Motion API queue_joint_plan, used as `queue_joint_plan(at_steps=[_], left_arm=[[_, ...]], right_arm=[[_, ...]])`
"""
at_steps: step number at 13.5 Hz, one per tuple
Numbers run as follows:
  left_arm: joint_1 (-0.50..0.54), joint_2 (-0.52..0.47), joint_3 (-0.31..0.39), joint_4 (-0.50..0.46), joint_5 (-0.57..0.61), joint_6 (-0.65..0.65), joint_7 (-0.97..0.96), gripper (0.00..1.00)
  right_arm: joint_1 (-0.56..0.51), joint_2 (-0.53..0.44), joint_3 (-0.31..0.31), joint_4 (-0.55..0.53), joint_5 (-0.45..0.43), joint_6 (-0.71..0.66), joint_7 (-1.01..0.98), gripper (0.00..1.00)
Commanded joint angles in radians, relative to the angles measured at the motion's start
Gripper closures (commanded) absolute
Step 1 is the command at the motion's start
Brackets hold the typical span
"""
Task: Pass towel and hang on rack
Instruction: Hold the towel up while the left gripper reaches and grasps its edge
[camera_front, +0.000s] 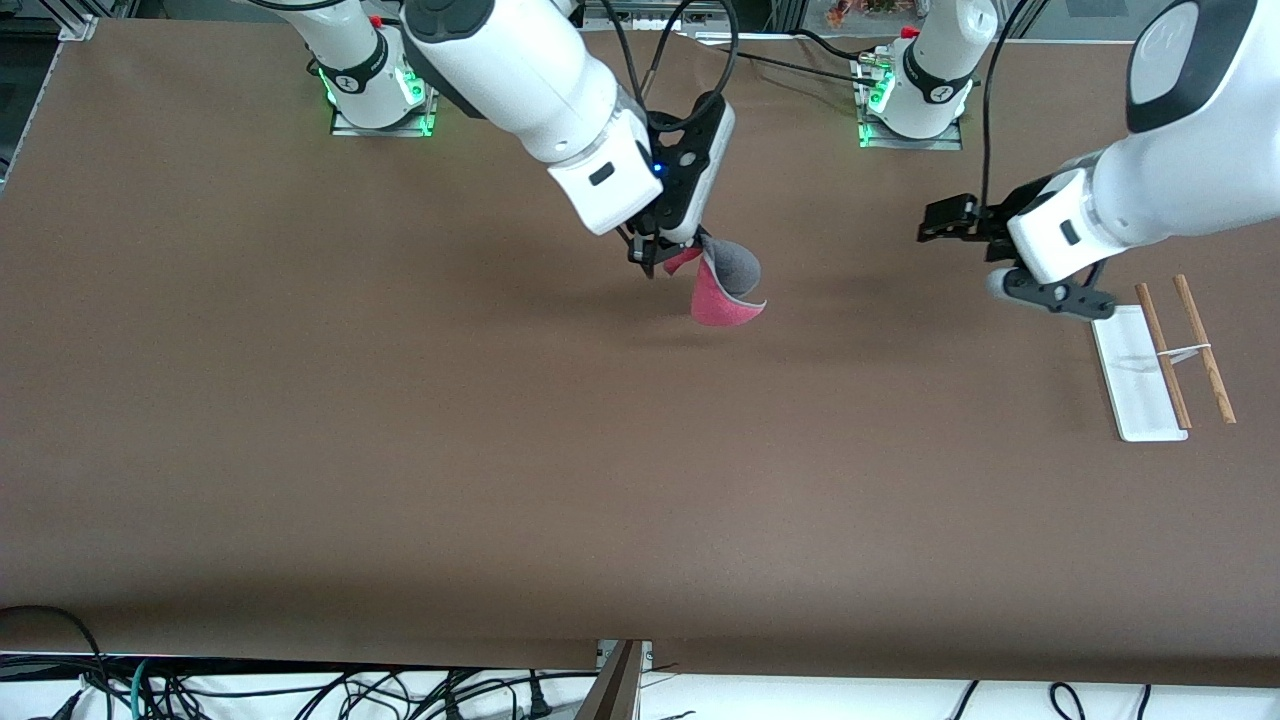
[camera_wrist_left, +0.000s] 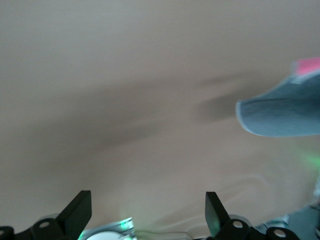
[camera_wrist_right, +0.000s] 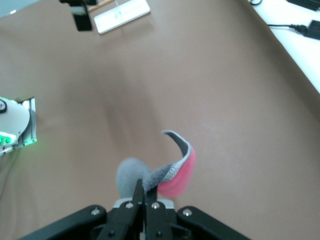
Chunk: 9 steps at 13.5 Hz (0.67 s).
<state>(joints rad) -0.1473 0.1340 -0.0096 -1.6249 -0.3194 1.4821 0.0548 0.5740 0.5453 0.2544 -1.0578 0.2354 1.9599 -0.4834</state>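
My left gripper is about to grab the towel by its loose corner, to take it over and hang it on the rack.
My right gripper is up over the middle of the table, shut on one corner of the towel. The towel hangs curled from it, pink-red face and grey face both showing. The right wrist view shows the jaws pinched on the towel. My left gripper is open and empty in the air beside the rack, toward the left arm's end of the table. Its wrist view shows the fingers spread wide, with the towel at the edge. The rack has a white base and two brown rods.
The table is a bare brown surface. The two arm bases stand along its edge farthest from the front camera. Cables lie past the edge nearest to that camera. The rack also shows in the right wrist view.
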Motion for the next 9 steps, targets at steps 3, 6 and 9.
queue_joint_plan(at_steps=[3, 6, 9], left_arm=[[-0.008, 0.076, -0.001, 0.031, -0.173, 0.087, 0.299, 0.00], [-0.026, 0.084, -0.007, 0.030, -0.254, 0.122, 0.354, 0.00], [-0.044, 0.122, -0.016, 0.022, -0.302, 0.188, 0.576, 0.00]], right_arm=[[0.023, 0.024, 0.002, 0.009, -0.018, 0.052, -0.023, 1.00], [0.032, 0.036, 0.002, 0.007, -0.021, 0.083, -0.021, 1.00], [0.038, 0.041, 0.002, 0.007, -0.019, 0.106, -0.020, 1.00]])
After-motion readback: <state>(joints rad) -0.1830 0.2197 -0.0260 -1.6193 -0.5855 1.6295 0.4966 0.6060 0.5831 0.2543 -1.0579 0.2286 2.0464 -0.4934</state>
